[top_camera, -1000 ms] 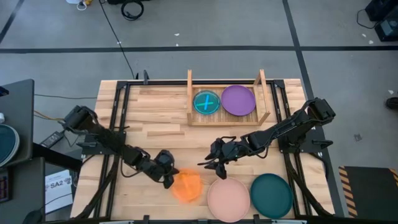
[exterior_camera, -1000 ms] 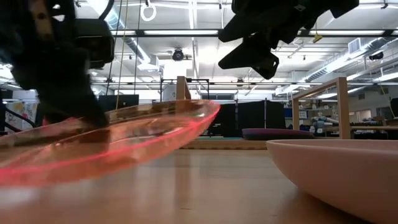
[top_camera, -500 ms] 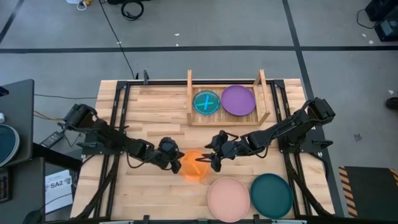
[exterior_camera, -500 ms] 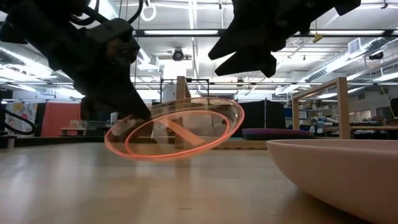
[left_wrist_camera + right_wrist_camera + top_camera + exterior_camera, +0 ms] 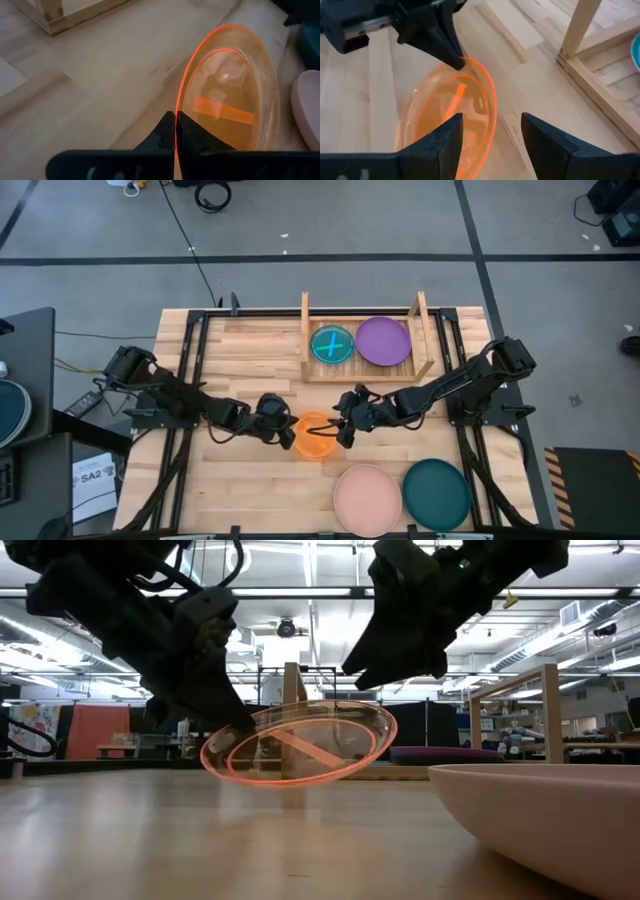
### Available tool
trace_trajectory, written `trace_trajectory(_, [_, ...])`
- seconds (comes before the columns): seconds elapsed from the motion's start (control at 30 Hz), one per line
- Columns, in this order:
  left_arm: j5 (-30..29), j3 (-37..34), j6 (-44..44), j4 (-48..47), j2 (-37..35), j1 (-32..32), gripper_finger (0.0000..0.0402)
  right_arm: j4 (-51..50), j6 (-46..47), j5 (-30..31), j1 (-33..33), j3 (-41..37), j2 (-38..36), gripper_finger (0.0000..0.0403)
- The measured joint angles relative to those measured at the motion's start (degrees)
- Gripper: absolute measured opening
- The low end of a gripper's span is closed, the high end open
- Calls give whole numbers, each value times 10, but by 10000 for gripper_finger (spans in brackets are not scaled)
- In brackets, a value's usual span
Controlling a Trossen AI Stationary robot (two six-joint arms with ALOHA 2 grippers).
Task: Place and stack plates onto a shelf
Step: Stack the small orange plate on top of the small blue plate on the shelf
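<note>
The right gripper should stack the orange plate onto the blue plate (image 5: 332, 345) in the shelf, so next it should grab the orange plate by its raised rim (image 5: 335, 426).
The small translucent orange plate (image 5: 316, 436) hangs in the air over the table's middle, also in the low view (image 5: 300, 745). My left gripper (image 5: 285, 432) is shut on its left rim. My right gripper (image 5: 338, 432) is open just above the plate's right rim (image 5: 492, 112), one finger on either side and touching nothing. The wooden shelf (image 5: 365, 368) stands at the far side. It holds a small blue plate (image 5: 332, 345) and the purple plate (image 5: 384, 341), both lying flat on its slats. The pink plate (image 5: 367, 500) and the teal plate (image 5: 436, 494) lie flat by the near edge. My left gripper pinches the orange plate's left rim (image 5: 181, 107) between its two shut fingers (image 5: 162, 131), one above the rim and one below. The fingers come from the table's left, slanting downward. The plate is lifted clear of the table and tilted, with its right rim (image 5: 385, 720) higher.
The shelf's upright side boards (image 5: 551, 710) rise behind the held plate. The pink plate's rim (image 5: 540, 810) fills the near right of the low view. Bare plank tabletop (image 5: 250, 350) lies to the left of the shelf and under the orange plate.
My left gripper has carried the orange plate from near the table's near edge toward the far edge and to the right. The plate has been lifted clear and remains tilted. My right gripper has stayed open and come down toward the plate's right rim.
</note>
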Motion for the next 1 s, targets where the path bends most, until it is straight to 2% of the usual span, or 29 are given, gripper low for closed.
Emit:
trace_trajectory(0.27, [0,0,0,2,0,2,5,-16,2,-2,0,0,2,206])
trace_trajectory(0.6, [-11,0,0,8,0,2,5,-42,13,-32,0,0,2,206])
trace_trajectory(1.0, [-22,1,12,47,0,2,7,-42,17,-38,0,0,2,202])
